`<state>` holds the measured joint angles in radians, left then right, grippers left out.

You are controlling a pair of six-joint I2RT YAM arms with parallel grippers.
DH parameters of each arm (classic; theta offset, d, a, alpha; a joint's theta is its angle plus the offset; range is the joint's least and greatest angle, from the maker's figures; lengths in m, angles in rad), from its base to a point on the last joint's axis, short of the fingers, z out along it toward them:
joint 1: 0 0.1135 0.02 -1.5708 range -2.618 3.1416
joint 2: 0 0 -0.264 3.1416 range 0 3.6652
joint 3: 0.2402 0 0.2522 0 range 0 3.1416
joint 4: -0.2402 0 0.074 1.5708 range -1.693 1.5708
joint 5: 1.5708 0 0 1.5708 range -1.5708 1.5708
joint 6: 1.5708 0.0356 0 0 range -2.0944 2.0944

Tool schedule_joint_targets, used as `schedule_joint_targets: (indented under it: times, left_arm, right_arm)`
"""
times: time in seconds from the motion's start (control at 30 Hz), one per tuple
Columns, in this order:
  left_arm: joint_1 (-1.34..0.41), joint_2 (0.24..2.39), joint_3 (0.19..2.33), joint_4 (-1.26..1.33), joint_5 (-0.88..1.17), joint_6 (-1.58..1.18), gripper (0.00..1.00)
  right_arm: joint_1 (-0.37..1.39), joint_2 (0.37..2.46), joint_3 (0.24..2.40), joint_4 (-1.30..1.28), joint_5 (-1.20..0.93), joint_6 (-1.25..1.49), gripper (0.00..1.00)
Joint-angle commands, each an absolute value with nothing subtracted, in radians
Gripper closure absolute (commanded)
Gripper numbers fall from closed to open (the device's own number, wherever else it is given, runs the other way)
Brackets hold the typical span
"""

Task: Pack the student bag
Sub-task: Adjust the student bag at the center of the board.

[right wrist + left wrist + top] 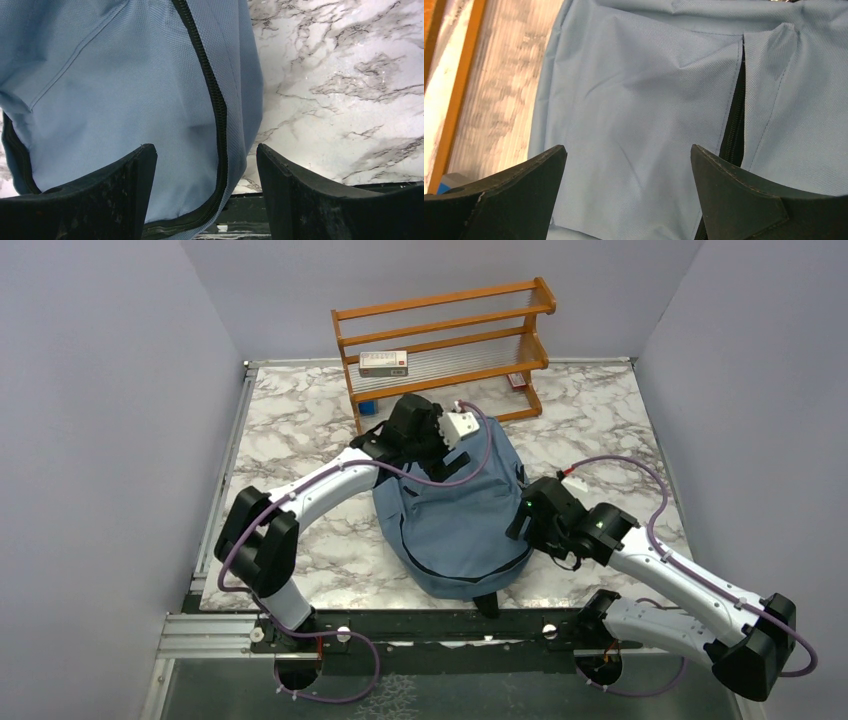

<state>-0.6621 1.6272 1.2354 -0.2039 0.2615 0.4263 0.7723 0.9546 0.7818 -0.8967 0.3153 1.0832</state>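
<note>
Flat fabric lies below my left gripper's fingers, the zipper edge toward the right in the wrist view, so it is too early to close on the bag; moving down comes first.
The student bag (455,520), dusty blue with black zipper trim, lies flat on the marble table (290,440) near its front edge. My left gripper (432,440) hovers over the bag's far end, open, with only blue fabric (634,100) and a black zipper (734,130) below the jaws. Beside the bag's right edge, my right gripper (522,520) is open too. Its wrist view shows the bag (125,75) and its curved zipper (217,115) passing between the fingers, with nothing gripped.
A wooden shelf rack (445,340) stands at the back of the table and carries a white and red box (384,363). A small red item (516,381) and a blue one (368,407) sit at the rack's feet. Grey walls enclose three sides.
</note>
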Motion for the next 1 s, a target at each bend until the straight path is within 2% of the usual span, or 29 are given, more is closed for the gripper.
schedule_joint_targets:
  times: [0.0,0.7,0.8,0.97]
  left_arm:
    - [-0.672,1.671,1.266,-0.211,0.25,0.429,0.07]
    - [-0.761,1.768,1.276,-0.305,0.204,0.532,0.06]
    - [-0.761,1.794,1.296,-0.305,0.162,0.525,0.13]
    - [-0.761,1.824,1.349,-0.305,0.078,0.482,0.41]
  right_arm:
    - [0.772,0.94,0.77,-0.86,0.298,1.071,0.23]
    - [0.772,0.96,0.751,-0.821,0.272,1.047,0.22]
    - [0.772,0.958,0.747,-0.821,0.273,1.048,0.23]
    - [0.772,0.956,0.746,-0.821,0.277,1.047,0.23]
